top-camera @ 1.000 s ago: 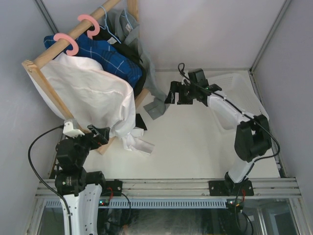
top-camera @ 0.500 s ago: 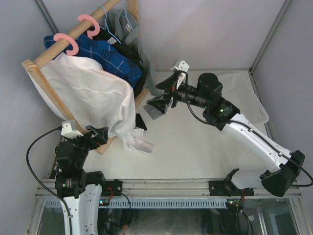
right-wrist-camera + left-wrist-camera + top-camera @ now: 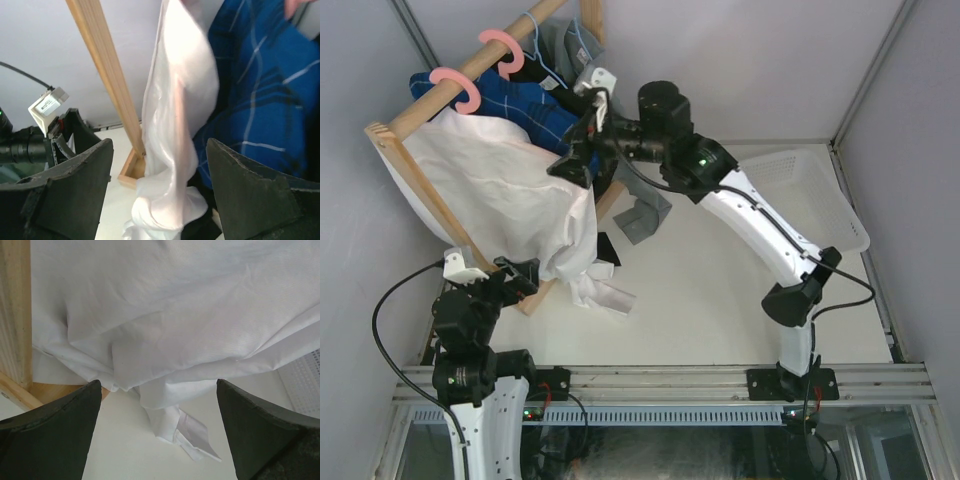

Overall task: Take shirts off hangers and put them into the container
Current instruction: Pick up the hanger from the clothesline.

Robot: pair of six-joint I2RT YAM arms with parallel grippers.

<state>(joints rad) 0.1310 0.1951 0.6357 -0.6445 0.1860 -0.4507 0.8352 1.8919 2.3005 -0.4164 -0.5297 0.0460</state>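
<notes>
Next, my right gripper grabs the white shirt's side-edge fold (image 3: 569,186), leaving out the blue plaid shirt (image 3: 535,105), to draw the white shirt alone along the wooden rod with its hanger.
Several shirts hang on the rack: a white shirt (image 3: 500,195) in front, a blue plaid shirt (image 3: 535,105) behind it, then a black shirt (image 3: 610,182) and a grey shirt (image 3: 645,215). Two pink hangers (image 3: 455,88) and a light-blue wire hanger (image 3: 545,55) hook over the top rail. My right gripper (image 3: 572,160) is open at the white shirt's right edge. In the right wrist view that gripper (image 3: 159,145) has a fold of the white shirt (image 3: 175,125) between its fingers, with the plaid shirt (image 3: 260,100) beside. My left gripper (image 3: 157,385) is open below the white shirt's hem (image 3: 165,315). The container (image 3: 810,195) lies at the back right.
The wooden rack (image 3: 420,195) stands slanted at the back left, and its post (image 3: 107,75) shows close to the right gripper's left finger. A white cuff (image 3: 195,437) lies on the table. Grey walls close in the table on three sides.
My right arm has swung left and up from the middle of the table to the rack, and its jaws are still open around the white shirt's edge. The left arm has not moved.
</notes>
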